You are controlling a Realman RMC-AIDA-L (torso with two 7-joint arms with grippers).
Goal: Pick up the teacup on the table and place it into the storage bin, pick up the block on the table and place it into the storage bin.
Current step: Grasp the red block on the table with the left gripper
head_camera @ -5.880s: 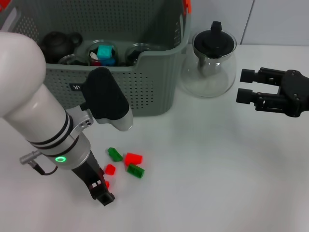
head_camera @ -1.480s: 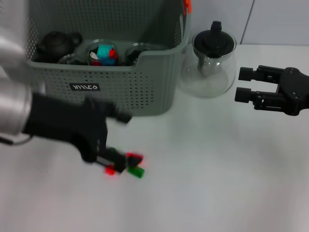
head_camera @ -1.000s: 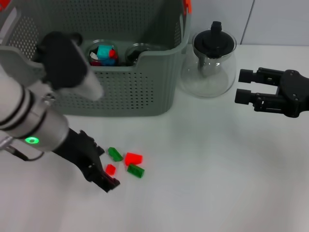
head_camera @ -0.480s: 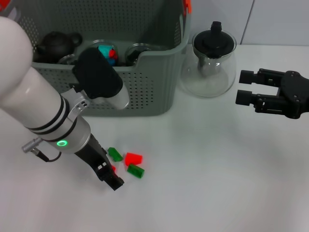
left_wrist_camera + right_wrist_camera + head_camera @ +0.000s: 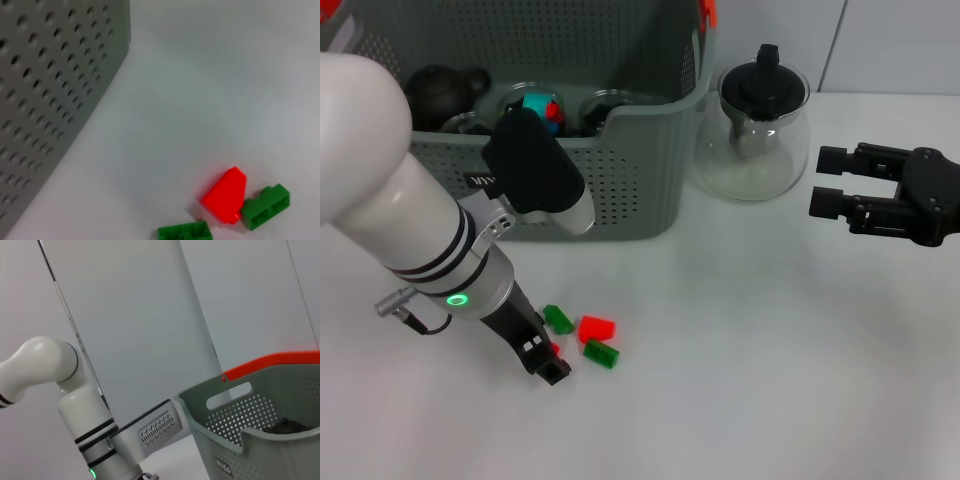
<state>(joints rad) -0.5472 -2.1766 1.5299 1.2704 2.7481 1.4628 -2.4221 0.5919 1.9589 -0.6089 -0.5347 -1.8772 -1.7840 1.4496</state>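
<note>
My left gripper's fingers sit low around the small red block (image 5: 554, 348), and closing would catch it, so it is now time for my left gripper to close on the block.
Several small blocks lie on the white table in front of the storage bin (image 5: 630, 185): a green one (image 5: 558, 319), a red wedge (image 5: 596, 328), another green one (image 5: 601, 353) and a small red one (image 5: 553, 349). My left gripper (image 5: 548, 366) is low on the table, right at the small red block, which it partly hides. The left wrist view shows the red wedge (image 5: 225, 195) between two green blocks (image 5: 265, 206) (image 5: 182, 232). Glass cups (image 5: 532, 108), one of them holding coloured blocks, sit inside the bin. My right gripper (image 5: 832, 180) hovers open and empty at the right.
A glass teapot with a black lid (image 5: 760, 125) stands just right of the bin. A dark teapot (image 5: 445, 85) sits inside the bin at the left. The bin's perforated wall (image 5: 50, 90) is close to the blocks. My left forearm (image 5: 410, 220) covers the bin's front left.
My left gripper has come back from near the bin and settled low at the small red block, shifting slightly toward it in the last half second. The right arm has not moved.
</note>
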